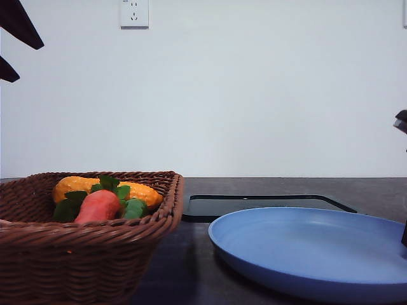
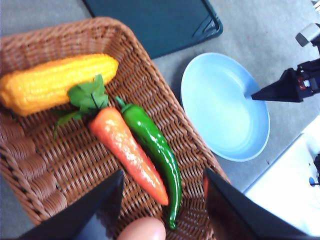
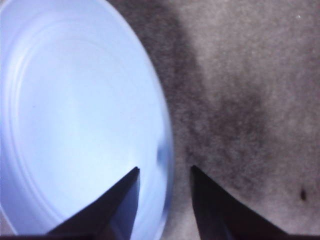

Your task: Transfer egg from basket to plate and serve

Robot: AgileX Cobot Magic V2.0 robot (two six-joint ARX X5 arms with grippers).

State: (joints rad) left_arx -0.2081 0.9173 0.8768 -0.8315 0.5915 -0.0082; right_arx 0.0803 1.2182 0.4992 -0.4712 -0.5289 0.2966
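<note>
Next, my right gripper grabs the plate by its rim (image 1: 395, 221), so that the blue plate's hollow middle (image 1: 318, 243) stays free for the egg.
The egg (image 2: 142, 230), smooth and reddish-brown, lies in the wicker basket (image 2: 150, 75) next to a carrot's tip. My left gripper (image 2: 164, 172) hangs open above the basket, and the egg shows low between its two dark fingers, untouched. In the front view the basket (image 1: 89, 248) stands at the left, with the left gripper (image 1: 30, 62) high above it. The blue plate (image 1: 311, 254) rests on the table to the right. My right gripper (image 3: 164, 169) is open, one finger on each side of the plate's rim (image 3: 167, 140).
A corn cob (image 2: 55, 82), a carrot (image 2: 127, 150) with green leaves and a green pepper (image 2: 155, 150) share the basket with the egg. A flat black tray (image 1: 267, 204) lies behind the plate. A white surface (image 2: 290, 185) borders the table beyond the plate.
</note>
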